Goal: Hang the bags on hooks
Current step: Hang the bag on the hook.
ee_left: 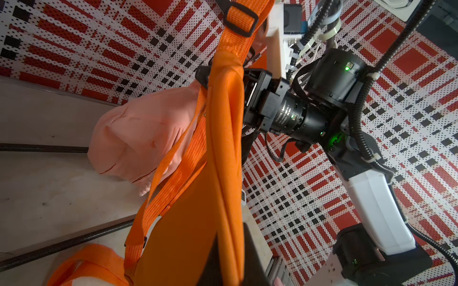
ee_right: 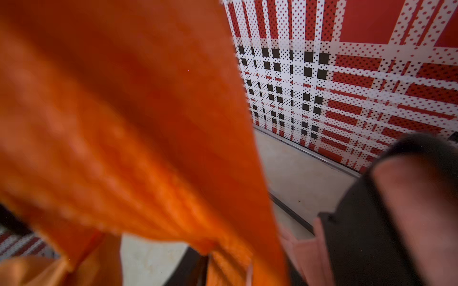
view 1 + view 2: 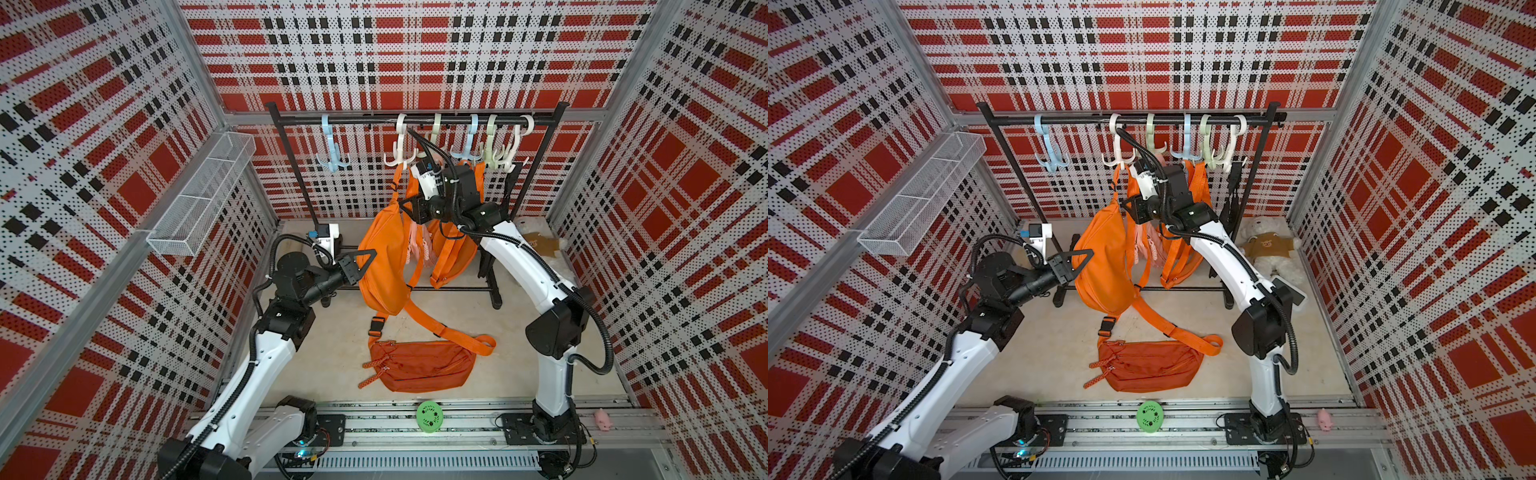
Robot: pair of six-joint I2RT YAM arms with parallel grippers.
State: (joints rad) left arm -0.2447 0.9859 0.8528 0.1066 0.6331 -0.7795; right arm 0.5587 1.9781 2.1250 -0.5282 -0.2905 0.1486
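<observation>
The strap's top rests on the white hook's pegs, above the gripper's fingers, so my left gripper needs to let go of the bright orange bag [image 3: 382, 266] [image 1: 190, 217].
A bright orange bag [image 3: 382, 266] [image 3: 1100, 266] hangs under the black rack, and its strap [image 3: 397, 178] runs up to a white hook [image 3: 400, 149] [image 3: 1118, 149]. My left gripper [image 3: 368, 257] [image 1: 230, 267] is shut on the bag's side seam [image 1: 225, 148]. My right gripper [image 3: 406, 205] [image 3: 1126, 205] is at the bag's upper end, its jaws hidden behind cloth. In the right wrist view, blurred orange cloth [image 2: 148, 123] fills the left half of the frame. The strap's lower part [image 3: 436, 328] trails onto the floor.
A darker orange bag [image 3: 419, 365] lies on the floor in front. Another orange bag [image 3: 453, 253] and a pink bag [image 1: 138, 138] hang behind. Several more hooks [image 3: 469, 141] hang on the rail. A teddy bear [image 3: 1266, 249], a green disc [image 3: 430, 417] and a wire basket [image 3: 203, 195] are nearby.
</observation>
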